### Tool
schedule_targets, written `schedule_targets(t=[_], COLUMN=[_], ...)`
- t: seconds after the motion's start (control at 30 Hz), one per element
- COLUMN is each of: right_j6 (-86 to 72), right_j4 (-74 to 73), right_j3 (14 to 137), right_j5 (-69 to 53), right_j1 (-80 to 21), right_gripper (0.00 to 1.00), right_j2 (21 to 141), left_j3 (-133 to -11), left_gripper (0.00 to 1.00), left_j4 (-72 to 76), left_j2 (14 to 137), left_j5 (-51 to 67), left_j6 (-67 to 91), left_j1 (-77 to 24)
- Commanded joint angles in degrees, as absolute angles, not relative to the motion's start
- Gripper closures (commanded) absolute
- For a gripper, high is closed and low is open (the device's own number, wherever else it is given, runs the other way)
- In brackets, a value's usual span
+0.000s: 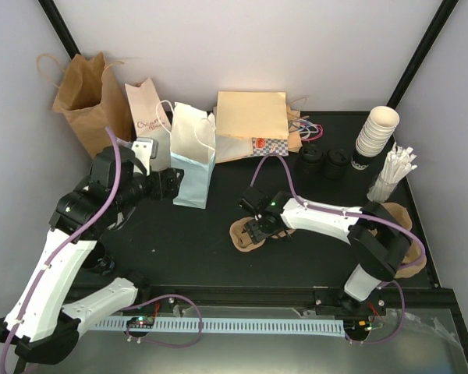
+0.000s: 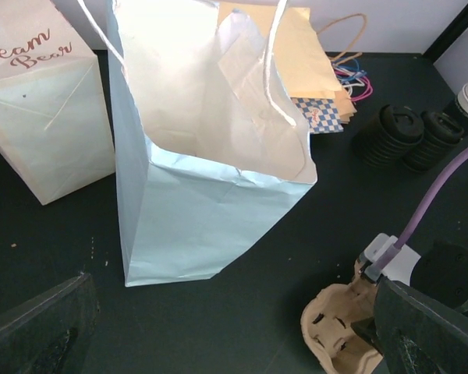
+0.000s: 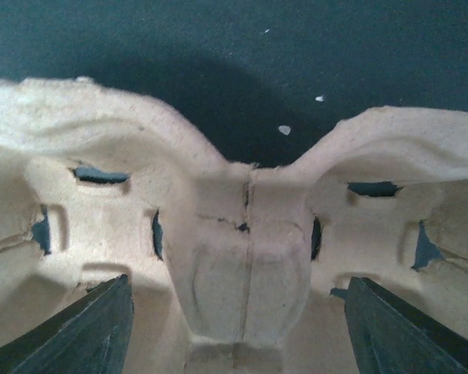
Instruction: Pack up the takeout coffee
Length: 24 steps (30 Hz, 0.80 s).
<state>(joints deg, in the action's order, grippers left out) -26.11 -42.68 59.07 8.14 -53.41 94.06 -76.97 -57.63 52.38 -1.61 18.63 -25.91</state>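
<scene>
The light blue paper bag's opening should stay free to take the cup carrier [image 1: 248, 236], so my left gripper will next grab the bag by its rim [image 1: 173, 154].
The takeout coffee is out of view in every frame. A tan pulp cup carrier [image 1: 248, 236] [image 2: 337, 333] [image 3: 242, 234] lies on the dark table. My right gripper [image 1: 255, 221] [image 3: 238, 331] hovers low over it, open, its two dark fingers [image 3: 90, 331] straddling the carrier's centre ridge without touching it. A light blue paper bag [image 1: 193, 160] [image 2: 203, 187] stands upright with its mouth open. My left gripper [image 1: 168, 184] [image 2: 234, 343] is open and empty just left of that bag.
A white "Cream Bear" bag [image 1: 148, 117] [image 2: 39, 117] and a brown bag [image 1: 86, 97] stand back left. Flat bags [image 1: 249, 125] lie at the back. Two black lid stacks [image 1: 324, 162], stacked bare cups [image 1: 377, 134], stirrers [image 1: 394, 175] and more carriers [image 1: 409, 261] are on the right.
</scene>
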Motion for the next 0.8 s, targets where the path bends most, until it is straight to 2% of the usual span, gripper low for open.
schedule_targets(t=[0.0,0.43,0.57,0.77], right_j6=[-27.01,-27.27,-26.57,-25.46], right_j4=[-40.70,-39.23,-38.25,-38.81], right_j3=[60.88,63.21,63.11,63.15], right_j5=[11.39,13.15,13.16,13.29], right_j1=[-53.79,-53.70,-53.64,-53.23], right_gripper=[0.25,0.39,0.48,0.52], right_j2=[95.71,100.45,100.00,96.91], left_j3=[-76.05,-76.54,-76.96,-78.88], left_gripper=[0.01,0.01,0.01,0.01], left_j4=[-56.42,-56.32,-55.59,-53.67], left_j2=[52.03,52.54,54.14,56.33], left_j5=[-2.87,-3.68,-1.95,0.77], left_j6=[17.81,15.88,15.11,13.33], left_j1=[-25.31,-23.41,-20.65,-16.44])
